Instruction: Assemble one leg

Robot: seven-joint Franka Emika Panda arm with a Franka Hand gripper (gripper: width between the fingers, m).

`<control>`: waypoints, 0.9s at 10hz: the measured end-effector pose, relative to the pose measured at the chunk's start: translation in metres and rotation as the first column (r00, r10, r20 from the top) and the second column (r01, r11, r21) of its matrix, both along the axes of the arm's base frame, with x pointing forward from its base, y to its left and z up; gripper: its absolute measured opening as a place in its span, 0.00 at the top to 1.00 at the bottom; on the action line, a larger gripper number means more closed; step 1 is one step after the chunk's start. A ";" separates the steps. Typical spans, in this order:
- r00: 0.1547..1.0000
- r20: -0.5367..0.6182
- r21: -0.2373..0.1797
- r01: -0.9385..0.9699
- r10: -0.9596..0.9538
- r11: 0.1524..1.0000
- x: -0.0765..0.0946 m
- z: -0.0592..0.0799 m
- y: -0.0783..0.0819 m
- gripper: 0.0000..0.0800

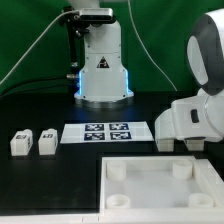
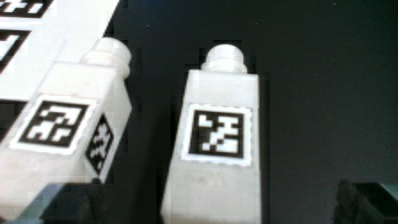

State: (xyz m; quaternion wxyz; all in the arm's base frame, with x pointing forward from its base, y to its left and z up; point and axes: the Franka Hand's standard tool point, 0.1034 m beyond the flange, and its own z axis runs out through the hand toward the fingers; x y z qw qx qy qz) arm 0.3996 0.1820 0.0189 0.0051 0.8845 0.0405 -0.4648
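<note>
My gripper picks up the white leg by its plain end below the tag next, so the rounded peg stays free to enter the tray's socket.
In the wrist view two white legs lie side by side on the black table, each with a square tag on its face and a rounded peg at one end. My gripper is open and low over one leg. Its dark fingers stand on either side of this leg with gaps, not touching it. The second leg lies just beside it. In the exterior view my gripper is at the right, and these two legs show just below it. Two more legs lie at the exterior view's left.
The marker board lies in the middle of the table; its corner shows in the wrist view next to the second leg. The large white tray with round corner sockets lies in front, close below the gripper. The robot base stands behind.
</note>
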 end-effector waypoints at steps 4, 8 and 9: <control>1.000 0.014 0.000 -0.006 0.006 1.000 -0.008 -0.010 0.003 0.19; 1.000 0.013 0.000 -0.005 0.005 1.000 -0.008 -0.010 0.003 0.64; 1.000 0.014 0.000 -0.005 0.005 1.000 -0.008 -0.010 0.003 0.64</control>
